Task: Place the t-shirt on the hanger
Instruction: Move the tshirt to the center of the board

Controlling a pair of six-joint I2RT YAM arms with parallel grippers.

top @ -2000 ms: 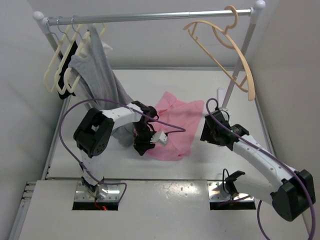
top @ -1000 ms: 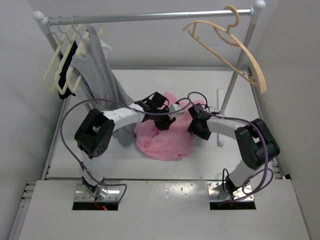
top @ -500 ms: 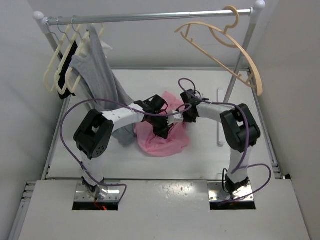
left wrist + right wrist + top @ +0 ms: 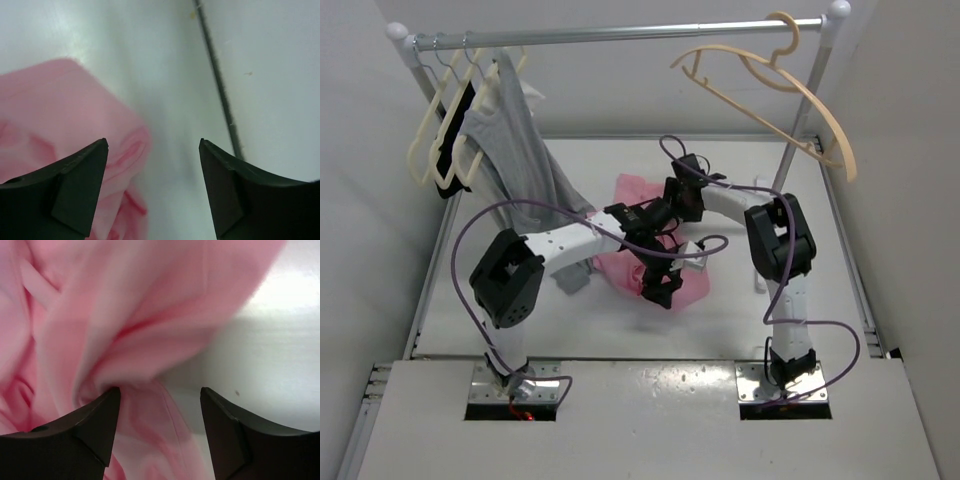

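I will next grab the bunched pink t-shirt by a loose outer edge [image 4: 676, 303] [image 4: 136, 144] with my left gripper, to spread the t-shirt open for the hanger.
The pink t-shirt [image 4: 628, 190] lies bunched in a heap on the white table, under both wrists. My left gripper [image 4: 661, 288] hangs over the heap's near right edge. In the left wrist view it [image 4: 152, 146] is open, with pink cloth [image 4: 65, 115] under the left finger and bare table between the jaws. My right gripper [image 4: 678, 198] sits at the heap's far side. In its own view it [image 4: 160, 391] is open, low over folds of the t-shirt [image 4: 140, 315], gripping nothing. The peach hanger [image 4: 775, 95] hangs empty on the rail at the upper right.
A metal rail [image 4: 620, 35] crosses the back. At its left end hang a gray garment [image 4: 515, 140] and several cream hangers [image 4: 435, 150]. The rack's right post [image 4: 795, 150] stands beside the right arm. A dark seam [image 4: 220, 95] runs across the table.
The t-shirt still lies in a loose heap in about the same place. My left gripper moved to its near edge and opened wider. My right gripper moved to the far side.
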